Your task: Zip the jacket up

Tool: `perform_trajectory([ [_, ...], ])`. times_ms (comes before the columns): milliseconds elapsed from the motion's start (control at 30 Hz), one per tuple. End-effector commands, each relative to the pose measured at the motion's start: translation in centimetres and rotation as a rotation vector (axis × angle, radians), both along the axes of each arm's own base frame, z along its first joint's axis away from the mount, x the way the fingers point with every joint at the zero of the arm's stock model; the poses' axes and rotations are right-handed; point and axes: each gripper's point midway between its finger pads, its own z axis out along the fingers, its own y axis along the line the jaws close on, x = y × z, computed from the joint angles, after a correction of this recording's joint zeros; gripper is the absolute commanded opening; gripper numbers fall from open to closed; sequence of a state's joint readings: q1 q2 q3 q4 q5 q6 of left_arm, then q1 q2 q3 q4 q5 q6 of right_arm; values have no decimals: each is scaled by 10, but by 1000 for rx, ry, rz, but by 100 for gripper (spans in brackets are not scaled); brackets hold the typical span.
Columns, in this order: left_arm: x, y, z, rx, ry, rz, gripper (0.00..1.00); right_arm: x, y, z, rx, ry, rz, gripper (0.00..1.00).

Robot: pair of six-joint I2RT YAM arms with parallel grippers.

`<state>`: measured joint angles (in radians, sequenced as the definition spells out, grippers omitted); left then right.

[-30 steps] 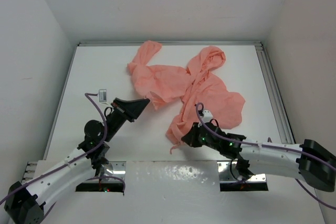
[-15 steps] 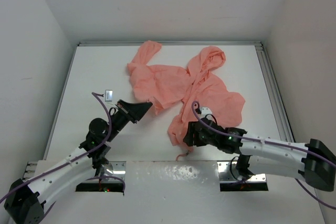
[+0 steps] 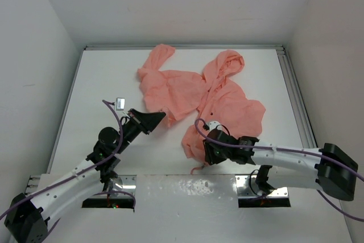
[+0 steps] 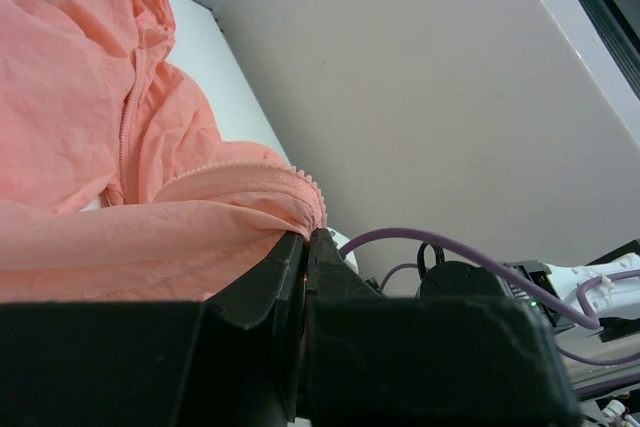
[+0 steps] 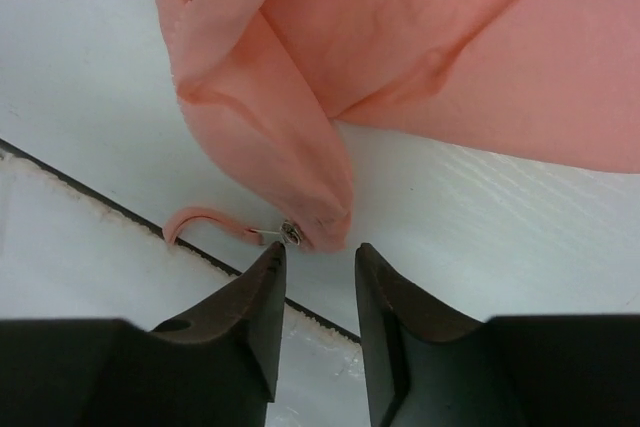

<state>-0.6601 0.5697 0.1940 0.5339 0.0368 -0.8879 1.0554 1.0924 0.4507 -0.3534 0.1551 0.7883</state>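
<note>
My right gripper should next grab the lower corner of the jacket by the fabric point(image 3: 206, 163) beside the metal zipper slider point(image 5: 291, 234). The slider is left free so that the jacket edge held in my left gripper can be inserted into it.
The salmon-pink jacket point(image 3: 219, 98) lies crumpled on the white table, hood at the far side, front open. My left gripper point(image 3: 161, 116) is shut on a fold of its front edge, and zipper teeth show along that fold point(image 4: 250, 169) just above the closed jaws point(image 4: 306, 237). My right gripper point(image 3: 203, 155) hovers over the jacket's lower corner point(image 5: 310, 187). Its jaws point(image 5: 320, 249) are open with nothing between them. The metal zipper slider point(image 5: 291, 234) and its pink pull loop point(image 5: 195, 219) lie on the table just ahead of the left fingertip point(image 5: 272, 257).
A dark seam point(image 5: 90, 197) marks the table's near edge, close under the right gripper. A metal rail point(image 3: 296, 101) runs along the table's right side, and white walls close in the back and both sides. The left arm's purple cable point(image 3: 111, 112) loops above its wrist.
My right gripper has opened and let go of the jacket's lower corner, after pulling it toward the near edge; the pull loop now lies by the seam. The left gripper shifted slightly, still clamped.
</note>
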Motion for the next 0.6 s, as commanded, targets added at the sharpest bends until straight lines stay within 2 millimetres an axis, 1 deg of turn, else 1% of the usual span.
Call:
perform_trajectory([
  [0, 3, 3, 11, -7, -38, 14, 0, 2, 7, 2, 17, -18, 46, 34],
  [33, 3, 3, 11, -5, -38, 15, 0, 0, 7, -1, 18, -6, 53, 37],
  [133, 4, 4, 5, -12, -26, 26, 0, -5, 11, -6, 12, 25, 75, 37],
  [267, 4, 3, 5, -4, -26, 18, 0, -6, 14, -10, 22, 35, 78, 36],
  [400, 4, 3, 1, -10, -18, 20, 0, -7, 7, -17, -7, 45, 63, 36],
  [433, 3, 3, 2, -4, -18, 19, 0, -7, 9, -17, 3, 43, 61, 35],
  [567, 4, 5, 0, -17, -16, 29, 0, -8, 5, -25, -28, 62, 55, 35],
])
